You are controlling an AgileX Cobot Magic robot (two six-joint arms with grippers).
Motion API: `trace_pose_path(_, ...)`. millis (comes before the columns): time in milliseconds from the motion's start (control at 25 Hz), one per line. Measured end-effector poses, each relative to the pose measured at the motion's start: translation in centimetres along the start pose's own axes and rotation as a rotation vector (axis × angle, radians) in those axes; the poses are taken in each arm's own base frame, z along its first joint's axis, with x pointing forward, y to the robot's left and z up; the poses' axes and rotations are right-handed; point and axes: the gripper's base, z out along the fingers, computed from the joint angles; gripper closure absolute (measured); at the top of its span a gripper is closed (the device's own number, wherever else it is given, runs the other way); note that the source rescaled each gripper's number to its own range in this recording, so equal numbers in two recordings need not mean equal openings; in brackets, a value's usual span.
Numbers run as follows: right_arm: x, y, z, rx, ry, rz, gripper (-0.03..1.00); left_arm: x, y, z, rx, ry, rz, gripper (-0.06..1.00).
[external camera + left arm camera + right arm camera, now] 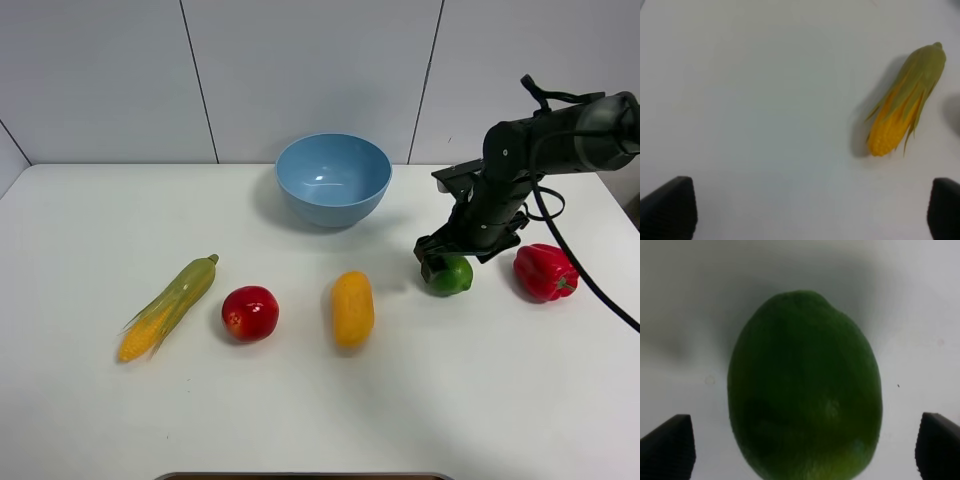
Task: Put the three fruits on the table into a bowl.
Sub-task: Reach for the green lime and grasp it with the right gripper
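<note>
My right gripper needs to put the green lime into the light-blue bowl [332, 180], so it should next grab this fruit around its rounded middle [450, 276].
The green lime [453, 276] [805, 385] lies on the white table [100, 400] at the right. My right gripper [446, 262] [804, 450] is lowered over it, open, its fingertips [667, 447] wide on either side with a gap to the lime on both. The red apple [250, 313] and the yellow-orange mango-like fruit [352, 308] lie side by side at mid-table. The light-blue bowl [332, 180] stands empty at the back centre. My left gripper [807, 215] shows only in its wrist view, open above the table with the corn cob, holding nothing.
A corn cob [170, 305] [905, 102] with green husk lies left of the apple. A red bell pepper [545, 272] sits just right of the lime and the right arm. A grey wall rises behind the table's back edge.
</note>
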Motion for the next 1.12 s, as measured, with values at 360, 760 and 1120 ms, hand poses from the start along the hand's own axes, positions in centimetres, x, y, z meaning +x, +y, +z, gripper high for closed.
trace_pose_path(360,-0.1,0.0,2.6,0.000,0.017,-0.001,0.01,0.0,0.0,0.0,0.000,0.000,0.000,0.08)
trace_pose_path(760,-0.3,0.0,3.9,0.000,0.001,-0.010,0.03,0.0,0.0,0.0,0.000,0.000,0.000,0.08)
trace_pose_path(1120,-0.3,0.0,4.1,0.000,0.007,-0.012,0.79,0.0,0.0,0.0,0.000,0.000,0.000,0.08)
